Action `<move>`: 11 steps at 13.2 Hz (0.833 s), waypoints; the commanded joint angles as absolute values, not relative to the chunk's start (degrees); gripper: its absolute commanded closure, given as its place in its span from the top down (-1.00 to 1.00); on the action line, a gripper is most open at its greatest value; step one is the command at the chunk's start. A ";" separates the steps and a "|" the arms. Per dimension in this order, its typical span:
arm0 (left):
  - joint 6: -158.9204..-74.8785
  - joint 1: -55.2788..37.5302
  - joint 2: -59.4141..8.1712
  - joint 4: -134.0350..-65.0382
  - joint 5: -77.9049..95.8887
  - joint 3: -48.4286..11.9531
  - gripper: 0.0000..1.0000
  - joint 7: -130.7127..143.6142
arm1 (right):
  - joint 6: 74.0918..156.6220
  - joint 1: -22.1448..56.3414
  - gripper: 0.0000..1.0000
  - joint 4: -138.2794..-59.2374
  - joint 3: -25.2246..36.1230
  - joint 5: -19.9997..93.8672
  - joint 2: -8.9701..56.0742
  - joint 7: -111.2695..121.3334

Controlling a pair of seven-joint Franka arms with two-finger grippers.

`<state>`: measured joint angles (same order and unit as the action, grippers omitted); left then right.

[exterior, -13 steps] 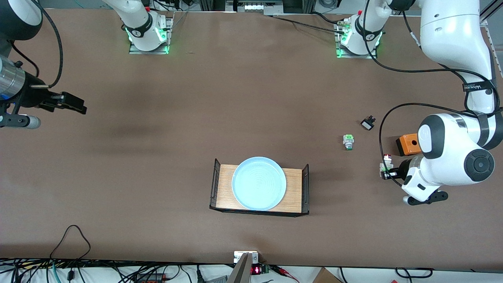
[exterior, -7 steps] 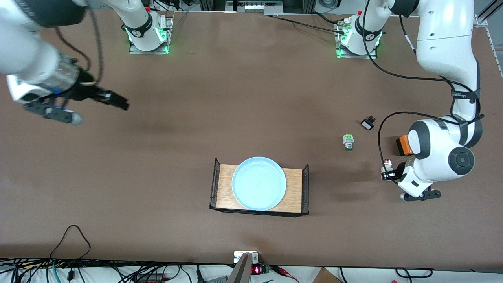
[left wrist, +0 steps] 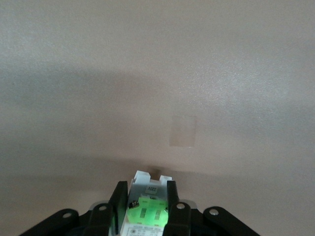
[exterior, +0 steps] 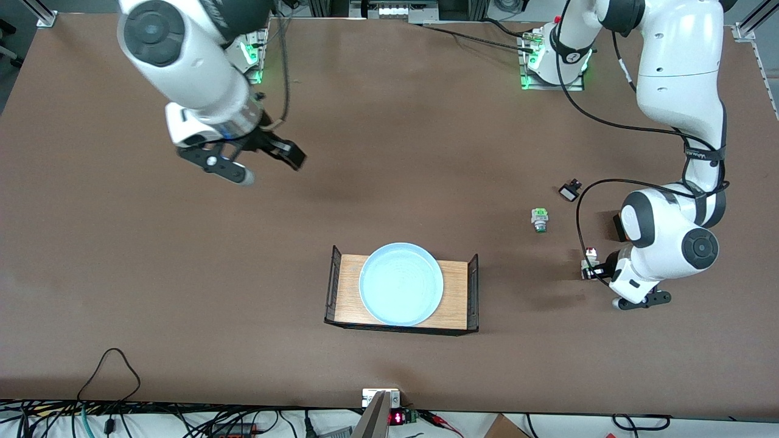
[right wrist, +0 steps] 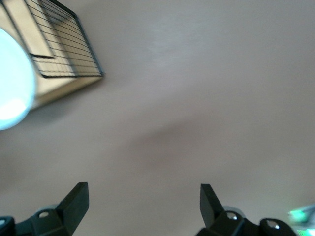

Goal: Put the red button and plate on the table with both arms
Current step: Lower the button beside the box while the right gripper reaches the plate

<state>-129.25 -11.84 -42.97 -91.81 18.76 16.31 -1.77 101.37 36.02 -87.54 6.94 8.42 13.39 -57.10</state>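
My left gripper is ready to open, since the body of the red button sits at the tabletop and the button would lie there.
The light-blue plate (exterior: 401, 291) lies on the wooden tray (exterior: 349, 291) near the middle of the table (exterior: 389, 182). My left gripper (exterior: 593, 269) is shut on the red button (exterior: 588, 261) and holds it low over the table toward the left arm's end. In the left wrist view the fingers (left wrist: 118, 196) clamp the button's whitish and green body (left wrist: 147, 204); the left gripper (left wrist: 145, 191) is close above bare tabletop. My right gripper (exterior: 285, 156) is open and empty, high over bare table behind and to the left of the tray. In the right wrist view (right wrist: 143, 191) the plate (right wrist: 11, 88) shows at the edge.
A switch with a green and silver tip (exterior: 539, 219) and a small black part (exterior: 569, 191) lie beside the left arm. An orange box (exterior: 617, 226) is mostly hidden by that arm. The tray has black wire ends (right wrist: 66, 44). Cables lie along the table's front edge (exterior: 109, 371).
My right arm has swung from the right arm's end of the table toward the middle. My left gripper with the button has shifted a little toward the tray.
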 commanded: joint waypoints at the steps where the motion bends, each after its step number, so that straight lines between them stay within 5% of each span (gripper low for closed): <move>1: -131.04 -11.60 -43.42 -92.20 20.30 16.08 -0.89 -3.52 | 105.98 38.40 1.00 -83.42 7.73 10.72 18.18 -65.37; 4: -131.04 -11.60 -43.51 -92.11 20.21 16.17 -0.77 -3.87 | 112.56 40.08 1.00 -78.15 7.73 10.81 25.11 -73.36; 11: -130.87 -11.78 -43.51 -91.85 20.04 16.17 0.05 -3.96 | 128.74 41.92 1.00 -75.76 7.65 10.90 34.79 -81.56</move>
<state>-130.42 -11.85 -43.74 -91.81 18.82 16.25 -1.88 126.88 41.33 -78.38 6.96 10.04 32.08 -79.32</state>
